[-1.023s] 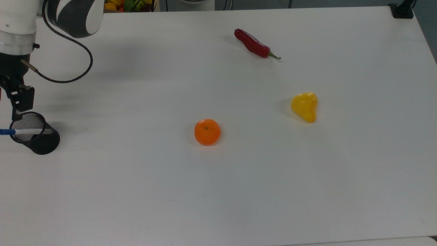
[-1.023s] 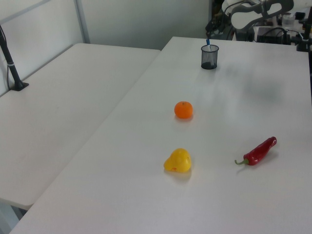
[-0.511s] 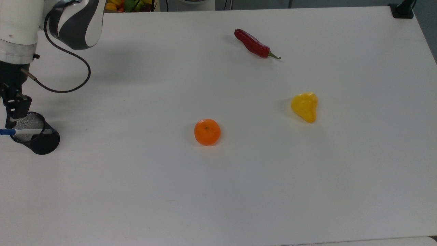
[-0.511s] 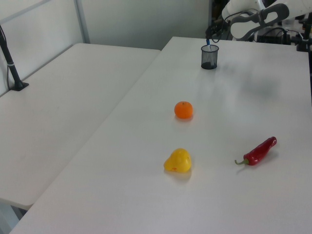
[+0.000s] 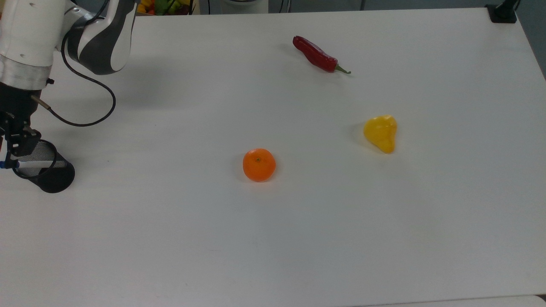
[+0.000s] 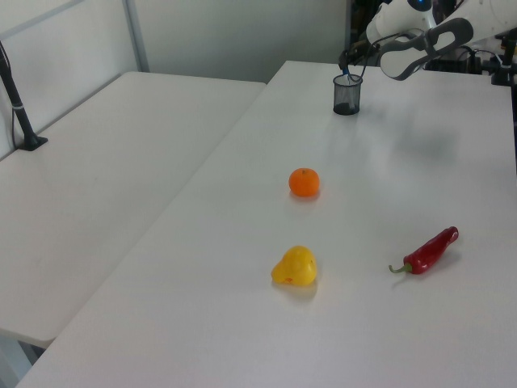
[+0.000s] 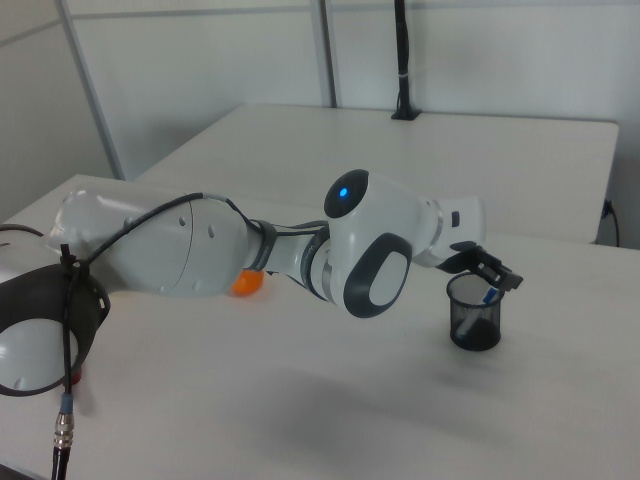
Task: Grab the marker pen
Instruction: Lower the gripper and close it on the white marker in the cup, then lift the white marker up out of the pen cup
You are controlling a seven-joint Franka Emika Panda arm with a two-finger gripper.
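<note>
My gripper takes hold of the marker pen by its blue end with the cap (image 6: 346,70) next, to take it out of the cup (image 6: 347,96).
The marker pen (image 5: 35,163), white with a blue cap, leans in a black mesh cup (image 5: 51,175) at the top view's far left; its capped end sticks out over the rim. My gripper (image 5: 10,151) hangs open right at that rim, just above the capped end, and covers part of the cap. In the right view the gripper (image 7: 493,279) sits over the cup (image 7: 474,318), with the blue cap (image 7: 490,296) directly beneath it. In the left view the cup (image 6: 347,96) stands at the table's far end under the gripper (image 6: 348,69).
On the white table (image 5: 298,238) lie an orange (image 5: 259,164) in the middle, a yellow pepper-like fruit (image 5: 381,133) to its right and a red chili (image 5: 318,54) farther back. A black cable (image 5: 91,117) loops from the wrist.
The gripper has come down and toward the cup's rim, now covering most of the blue cap. The arm's upper link has swung further into the top view. Marker and cup have not moved.
</note>
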